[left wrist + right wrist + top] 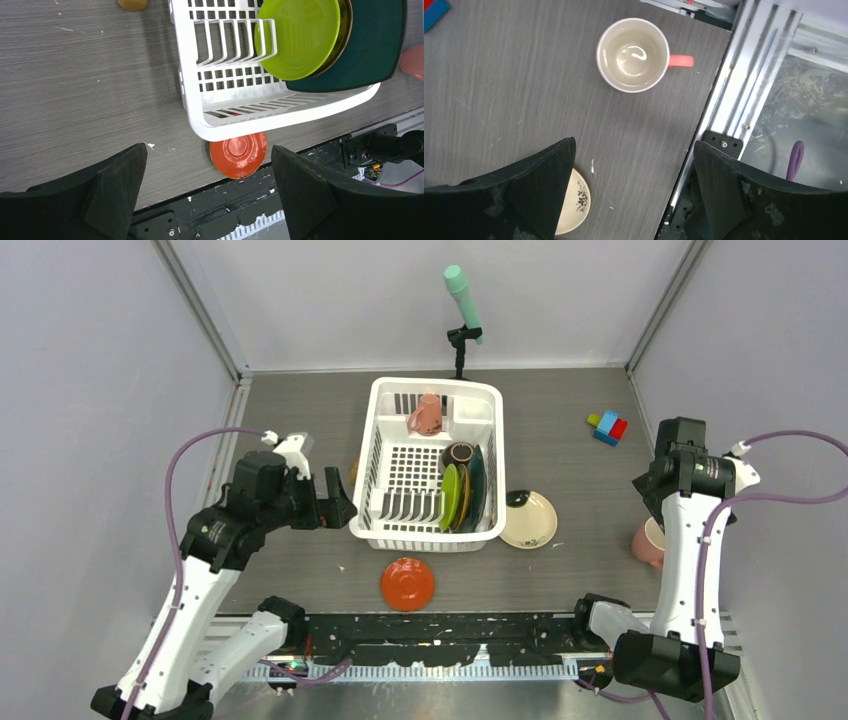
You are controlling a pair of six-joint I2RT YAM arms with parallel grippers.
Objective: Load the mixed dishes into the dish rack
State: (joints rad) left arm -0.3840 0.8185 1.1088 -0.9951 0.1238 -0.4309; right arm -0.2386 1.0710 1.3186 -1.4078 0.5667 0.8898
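The robot's right gripper should next pick up the second pink mug by its rim, away from the handle (651,520) (600,56), so the mug's base stays free for the left gripper.
The white dish rack (425,540) stands mid-table. It holds a pink mug (427,415), a small brown bowl (460,453), a yellow-green plate (451,497) and a dark teal plate (478,485), the plates on edge. A red-orange dish (407,583) lies in front of the rack, and a cream plate (528,519) lies at its right. A second pink mug (633,55) stands upright near the right edge. My left gripper (207,190) is open and empty beside the rack's left front corner (200,127), behind and to the left of the red-orange dish (239,155). My right gripper (634,190) is open and empty, high above the second pink mug.
Coloured toy blocks (608,426) lie at the back right. A mint-green cylinder on a black stand (462,295) stands behind the rack. A small brown object (132,4) lies by the rack's left side. The metal table rail (734,75) runs close to the mug.
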